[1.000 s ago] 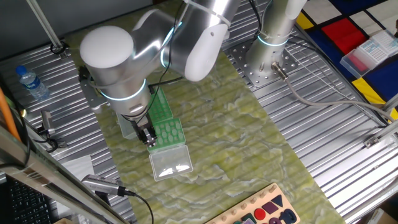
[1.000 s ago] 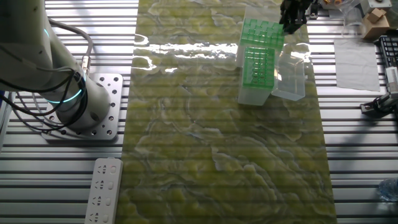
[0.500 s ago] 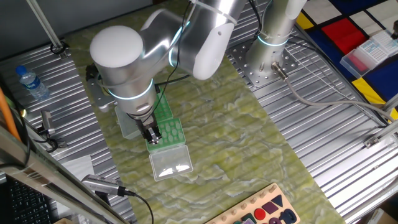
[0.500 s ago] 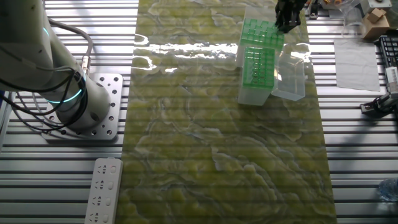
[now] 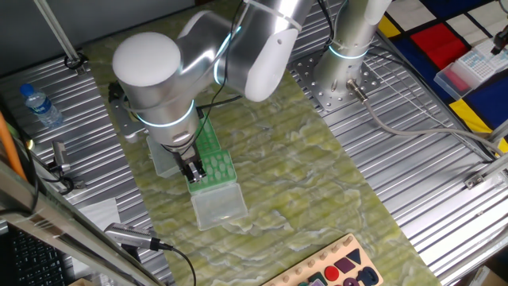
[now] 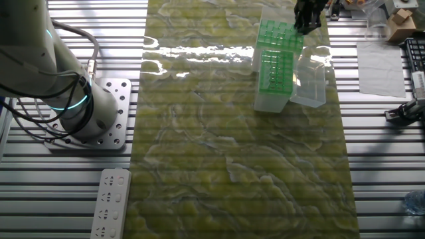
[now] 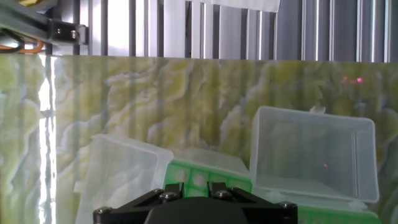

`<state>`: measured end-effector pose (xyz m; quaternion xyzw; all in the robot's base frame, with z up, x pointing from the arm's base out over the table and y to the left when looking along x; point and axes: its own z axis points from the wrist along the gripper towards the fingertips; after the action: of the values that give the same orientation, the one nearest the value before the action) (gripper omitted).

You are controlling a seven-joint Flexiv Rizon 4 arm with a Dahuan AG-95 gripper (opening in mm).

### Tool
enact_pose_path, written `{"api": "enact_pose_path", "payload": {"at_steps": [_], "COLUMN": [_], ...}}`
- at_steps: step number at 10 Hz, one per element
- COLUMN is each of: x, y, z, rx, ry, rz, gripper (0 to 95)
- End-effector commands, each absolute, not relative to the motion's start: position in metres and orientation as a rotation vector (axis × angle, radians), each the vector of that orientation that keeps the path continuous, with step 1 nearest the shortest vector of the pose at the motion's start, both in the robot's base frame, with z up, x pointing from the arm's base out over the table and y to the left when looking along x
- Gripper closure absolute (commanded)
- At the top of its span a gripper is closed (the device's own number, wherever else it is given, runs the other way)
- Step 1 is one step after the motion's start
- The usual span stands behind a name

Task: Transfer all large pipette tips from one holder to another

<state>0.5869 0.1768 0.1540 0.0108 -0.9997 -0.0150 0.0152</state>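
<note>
My gripper will next take the pipette tip by its round top end to transfer it, because green rack cells close around the tip.
My gripper (image 5: 193, 171) hangs over the near end of a green rack (image 5: 213, 152) on the yellow-green mat. In the other fixed view it (image 6: 307, 18) is at the far corner of the upper green rack (image 6: 279, 34), with a second green rack (image 6: 274, 70) in front. In the hand view the gripper (image 7: 195, 185) shows two black fingers (image 7: 175, 186) slightly apart, with nothing between them. Below them lie green rack cells with pale round tips (image 7: 181, 176). Most of the rack is hidden by the gripper body.
A clear lid (image 5: 218, 206) lies in front of the rack, and also shows in the hand view (image 7: 314, 152). Another clear box (image 7: 121, 171) sits on the left. A water bottle (image 5: 40, 103), a power strip (image 6: 111, 202) and the arm's own base (image 5: 349, 48) stand around the mat.
The arm shifted a little to the right along the rack a second ago and has held nearly still since. The racks and lid have not moved.
</note>
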Motion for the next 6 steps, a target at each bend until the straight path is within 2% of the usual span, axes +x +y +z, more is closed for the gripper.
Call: {"api": "enact_pose_path", "payload": {"at_steps": [1,6], "x": [0.587,0.585], "y": [0.177,0.177], "z": [0.157,0.188], "rx": [0.029,0.072], "ry": [-3.107,-3.077], "rz": [-0.047,-0.055], "gripper": [95.0,95.0]}}
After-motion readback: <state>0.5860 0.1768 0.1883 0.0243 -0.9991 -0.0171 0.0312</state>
